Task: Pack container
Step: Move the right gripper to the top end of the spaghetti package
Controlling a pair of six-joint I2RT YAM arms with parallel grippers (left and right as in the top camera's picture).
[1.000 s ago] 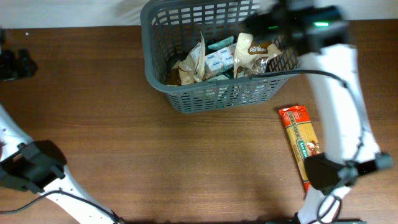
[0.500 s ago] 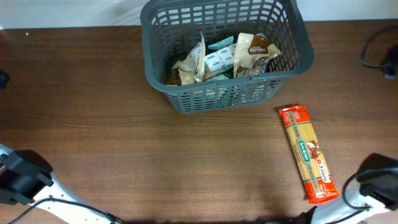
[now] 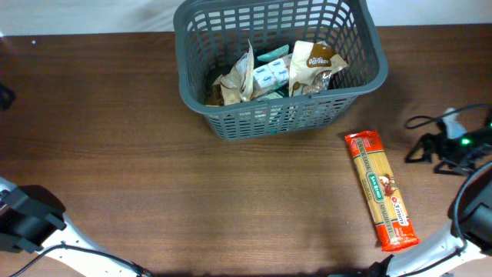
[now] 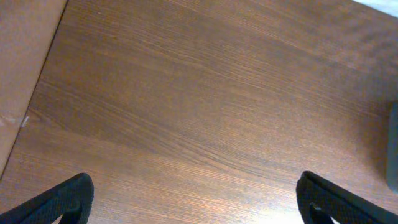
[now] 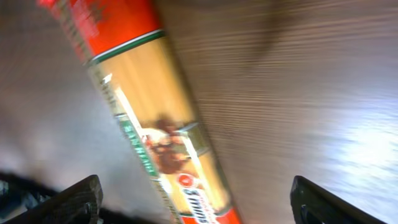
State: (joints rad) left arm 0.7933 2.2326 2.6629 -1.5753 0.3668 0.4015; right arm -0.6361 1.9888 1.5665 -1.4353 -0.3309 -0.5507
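Note:
My right gripper should next grab the spaghetti packet across its narrow width near the far red end (image 3: 366,148) (image 5: 126,32), so the packet's long body stays free to go into the basket.
The dark grey lattice basket, the container (image 3: 231,127), stands at the table's far middle. It holds a brown-and-white packet (image 3: 314,63), a blue-and-white packet (image 3: 270,75) and a tan crumpled packet (image 3: 237,81). A long orange spaghetti packet (image 3: 380,188) lies on the table to the basket's front right. In the blurred right wrist view it (image 5: 149,118) runs diagonally under my right gripper (image 5: 196,193), which is open and empty. In the overhead view my right gripper (image 3: 419,150) is at the right edge, beside the packet's far end. My left gripper (image 4: 194,183) is open and empty over bare wood.
The left arm's base link (image 3: 27,219) is at the front left corner. A sliver of the basket (image 4: 393,149) shows at the right edge of the left wrist view. A paler surface (image 4: 25,56) borders the table's left edge there. Cables trail by the right arm (image 3: 453,115).
The right arm left the basket, swung to the right, and now hangs at the right edge near the spaghetti packet. The left arm shifted down-left. The basket and packets have not moved.

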